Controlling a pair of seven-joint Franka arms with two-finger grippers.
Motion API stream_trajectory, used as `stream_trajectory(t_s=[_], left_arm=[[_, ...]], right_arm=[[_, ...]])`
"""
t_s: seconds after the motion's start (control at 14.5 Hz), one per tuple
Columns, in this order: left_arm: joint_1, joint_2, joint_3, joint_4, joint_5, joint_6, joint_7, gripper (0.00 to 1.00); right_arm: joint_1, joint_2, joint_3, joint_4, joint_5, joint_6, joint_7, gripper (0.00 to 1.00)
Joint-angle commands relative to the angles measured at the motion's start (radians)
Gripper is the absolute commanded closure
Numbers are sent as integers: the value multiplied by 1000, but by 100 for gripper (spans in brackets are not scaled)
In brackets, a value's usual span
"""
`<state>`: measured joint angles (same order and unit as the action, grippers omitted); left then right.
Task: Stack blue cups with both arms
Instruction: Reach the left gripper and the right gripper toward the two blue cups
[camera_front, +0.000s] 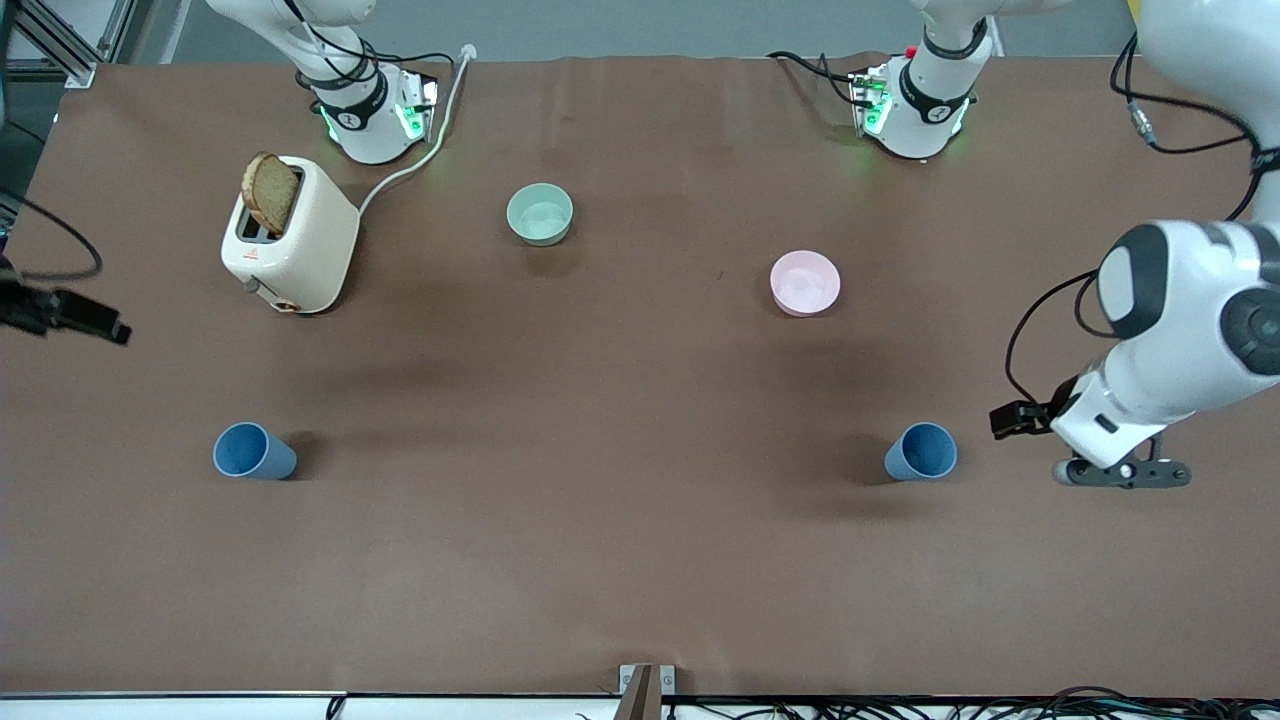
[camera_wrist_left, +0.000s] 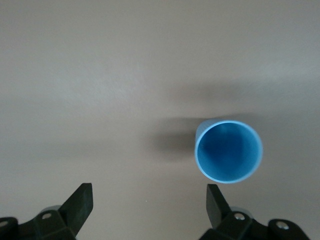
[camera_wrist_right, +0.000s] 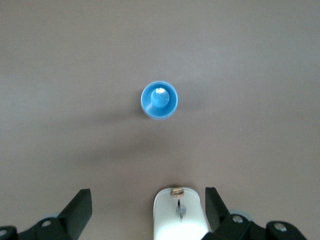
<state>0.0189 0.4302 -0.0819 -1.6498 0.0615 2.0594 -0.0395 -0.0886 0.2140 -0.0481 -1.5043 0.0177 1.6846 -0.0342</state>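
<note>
I should next grip the first blue cup by its open rim (camera_front: 955, 450) with my left gripper, so that I can stack it with the other blue cup (camera_front: 253, 451).
Two blue cups stand upright on the brown table. One blue cup (camera_front: 921, 452) is toward the left arm's end, the other blue cup (camera_front: 254, 452) toward the right arm's end. My left gripper (camera_front: 1125, 472) is open and empty, low over the table beside the first cup, on the side toward the left arm's end. In the left wrist view that cup (camera_wrist_left: 228, 151) lies off to one side of the open left gripper (camera_wrist_left: 150, 192). My right gripper (camera_wrist_right: 148, 200) is open and empty over the toaster's end (camera_wrist_right: 179, 215). The other cup (camera_wrist_right: 159, 100) shows small, apart from it.
A cream toaster (camera_front: 300, 245) with a bread slice (camera_front: 270, 192) stands near the right arm's base, its cable running to the table's edge. A pale green bowl (camera_front: 540, 214) and a pink bowl (camera_front: 805, 283) sit farther from the front camera than the cups.
</note>
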Motion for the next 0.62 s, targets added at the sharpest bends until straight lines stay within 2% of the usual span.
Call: stream_trajectory(t_s=[0.0,0.14,0.34,0.55], left_arm=[[-2,48,-10,5,3,8,-5,0],[-22,76,-12,10,-11,10,-7,6],[-20,139,-12,21,-35,65,-2,27],[-22,157,-24,19,-38,68,-2,50]], right_arm=[[-29,82,5,-75,-2,140,-81,0],[-25,129,5,-141,-2,264,-85,0],[-23,189,5,-218,-2,412,-119,0],[-31,241,5,-250,-2,527,-136,0]])
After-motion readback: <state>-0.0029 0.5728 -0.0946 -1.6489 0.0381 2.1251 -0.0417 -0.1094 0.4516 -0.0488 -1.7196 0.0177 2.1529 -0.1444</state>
